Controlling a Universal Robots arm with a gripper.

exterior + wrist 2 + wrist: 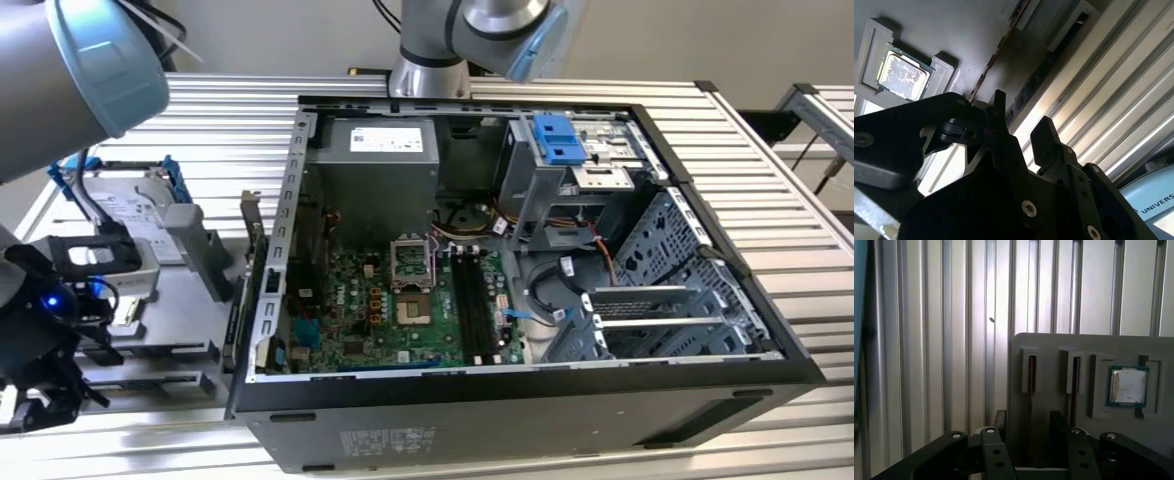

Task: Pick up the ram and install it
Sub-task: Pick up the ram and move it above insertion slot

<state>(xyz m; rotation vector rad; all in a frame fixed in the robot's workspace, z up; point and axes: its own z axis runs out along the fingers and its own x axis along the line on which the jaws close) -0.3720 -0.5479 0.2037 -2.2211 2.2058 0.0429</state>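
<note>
The tray's slotted holder (1031, 372) surrounds the end of the ram. My gripper grabs the ram next by its bare middle part (1029, 434), where both sides of the ram are free.
The ram (1031, 374) stands on edge in a slot of a grey parts tray (1054, 342), seen as a thin brownish strip. The same ram (999, 45) runs toward the fingers in the second wrist view. My gripper (1028, 421) is open just over the tray's near end, with one black finger on each side of that slot's line. Nothing is clamped between the fingertips (1041, 129). In the exterior view my gripper (38, 400) hangs at the left, over the tray (167, 300).
A second slot (1074, 375) and a square silver processor chip (1127, 386) lie beside the ram. The open computer case (534, 300) fills the middle of the ribbed metal table (801, 230). A hard drive in a blue bracket (127, 205) rests in the back end of the tray.
</note>
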